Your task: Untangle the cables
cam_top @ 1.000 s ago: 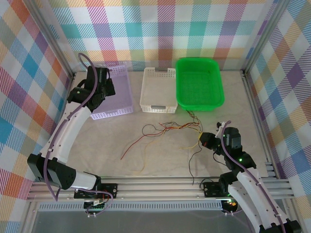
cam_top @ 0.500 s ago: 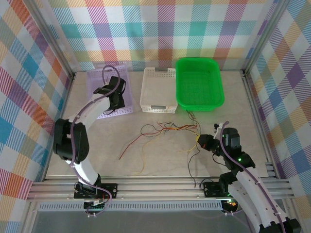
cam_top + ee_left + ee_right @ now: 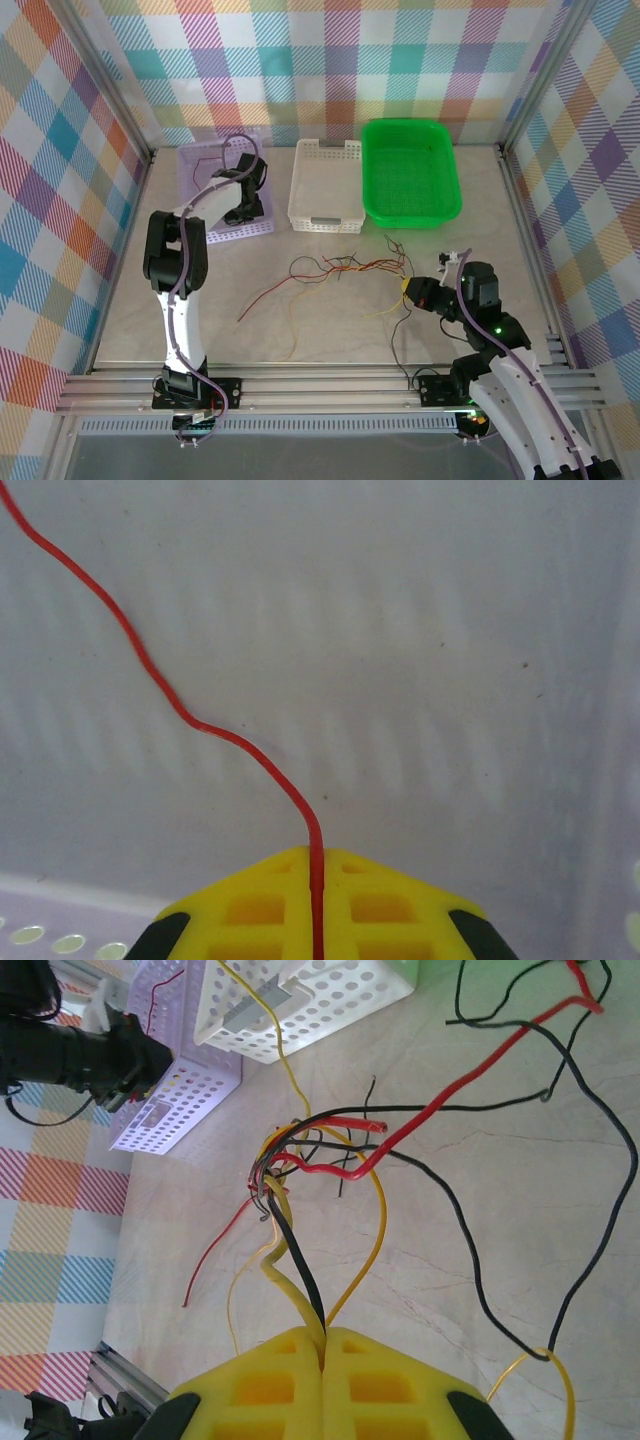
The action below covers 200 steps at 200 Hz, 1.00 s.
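My left gripper is ready to open: the red cable (image 3: 230, 735) curves from my fingers over the bottom of the lilac basket, so the cable would land inside.
The cables (image 3: 345, 265) lie as a loose tangle of red, yellow and black wires on the table in front of the baskets. My right gripper (image 3: 404, 289) sits at the tangle's right end, shut on a yellow and a black cable (image 3: 300, 1290) that run up to the knot (image 3: 285, 1160). My left gripper (image 3: 242, 210) hangs over the lilac basket (image 3: 200, 165). It is shut on a single red cable (image 3: 230, 735), which curves away over the basket floor.
A white basket (image 3: 325, 222) and a green basket (image 3: 410, 217) stand side by side at the back, right of the lilac one. Metal rails (image 3: 330, 385) run along the near edge. Loose black and yellow wire ends (image 3: 400, 340) trail toward that rail.
The left arm swung from the lilac basket's left side across to its right side, gripper now over the basket. The tangle shifted a little; the right gripper barely moved.
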Available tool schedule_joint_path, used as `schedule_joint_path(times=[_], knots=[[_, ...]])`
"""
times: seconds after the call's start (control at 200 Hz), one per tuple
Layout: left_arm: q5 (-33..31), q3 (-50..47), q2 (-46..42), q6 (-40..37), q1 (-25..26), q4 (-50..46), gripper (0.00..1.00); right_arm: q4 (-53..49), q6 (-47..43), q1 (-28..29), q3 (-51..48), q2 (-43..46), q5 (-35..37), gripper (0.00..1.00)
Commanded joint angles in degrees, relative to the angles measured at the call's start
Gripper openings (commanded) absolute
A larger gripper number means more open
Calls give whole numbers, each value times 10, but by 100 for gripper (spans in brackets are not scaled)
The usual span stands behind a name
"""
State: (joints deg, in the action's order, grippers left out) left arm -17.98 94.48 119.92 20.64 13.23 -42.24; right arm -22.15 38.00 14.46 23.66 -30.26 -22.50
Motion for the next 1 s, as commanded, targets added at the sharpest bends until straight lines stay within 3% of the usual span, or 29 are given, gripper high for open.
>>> schedule_joint_path(times=[0.0,0.13,0.455,0.69,0.725,0.76,0.995], knots=[[7,41,12,9,-10,-34,12,-1,-19,5,24,-3,-22,0],[15,52,2,8,-11,-37,22,-4,-22,7,30,-4,-22,0],[22,72,-54,-2,-11,-60,69,0,-18,12,32,-5,-24,0],[23,76,-91,-2,-11,-92,82,-1,-18,13,35,-7,-19,0],[28,72,-103,1,-11,-93,93,-1,-19,13,37,-11,-18,0],[34,65,-115,3,-11,-93,98,0,-22,13,39,-17,-18,0],[42,17,-218,31,-10,-126,100,1,-24,13,51,-61,-23,0]])
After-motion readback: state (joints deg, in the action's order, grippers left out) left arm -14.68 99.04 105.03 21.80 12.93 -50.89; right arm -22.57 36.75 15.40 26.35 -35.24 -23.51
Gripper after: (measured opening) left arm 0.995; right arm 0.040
